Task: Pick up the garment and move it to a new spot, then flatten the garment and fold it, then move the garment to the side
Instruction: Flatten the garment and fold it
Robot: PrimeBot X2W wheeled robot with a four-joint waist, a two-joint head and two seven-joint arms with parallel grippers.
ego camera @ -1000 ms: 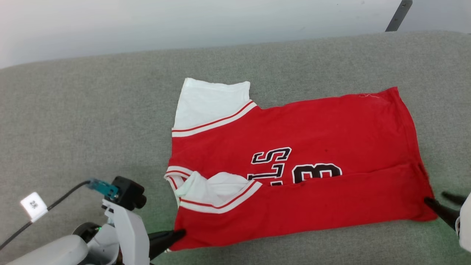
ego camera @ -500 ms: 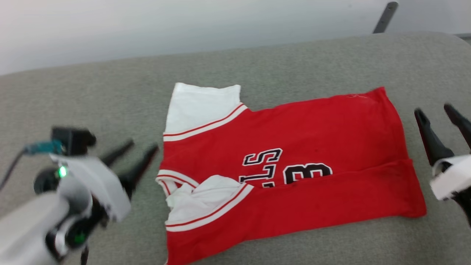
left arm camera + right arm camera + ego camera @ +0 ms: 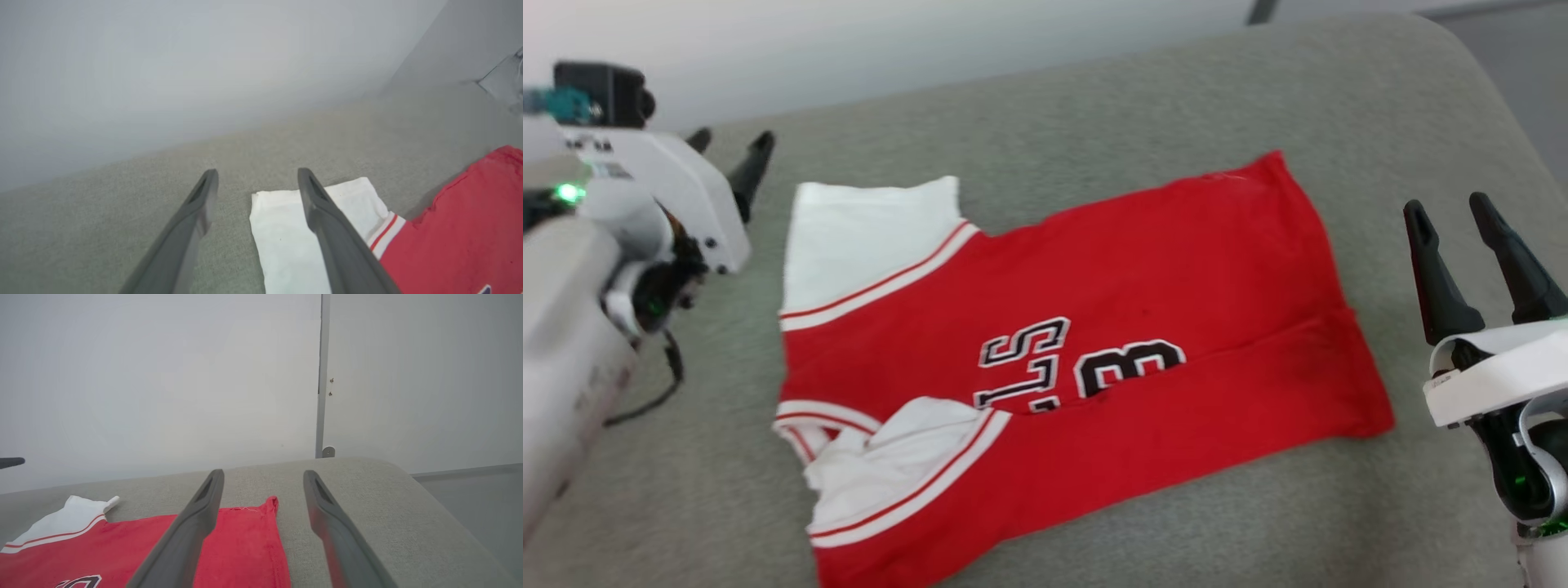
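My left gripper pinches the garment by the sleeve's outer corner next, where the edge of the white sleeve, flat on the grey surface, lifts slightly.
The garment lies spread sideways on the grey cushioned surface: red body, white sleeves with striped trim, black-and-white lettering. Its near long edge is folded up over part of the lettering, and the near sleeve is crumpled inside the fold. My left gripper hovers open beyond the far sleeve's left side; in the left wrist view the left gripper has that white sleeve below its right finger. My right gripper is open, just right of the hem; in the right wrist view the right gripper looks over the hem corner.
The cushioned surface ends in a rounded corner at the far right, with floor beyond it. A pale wall runs behind the far edge. A dark cable hangs from my left arm.
Both grippers have let go of the garment's near corners, opened, and lifted away to its left and right sides. The camera has shifted, so the garment sits further left.
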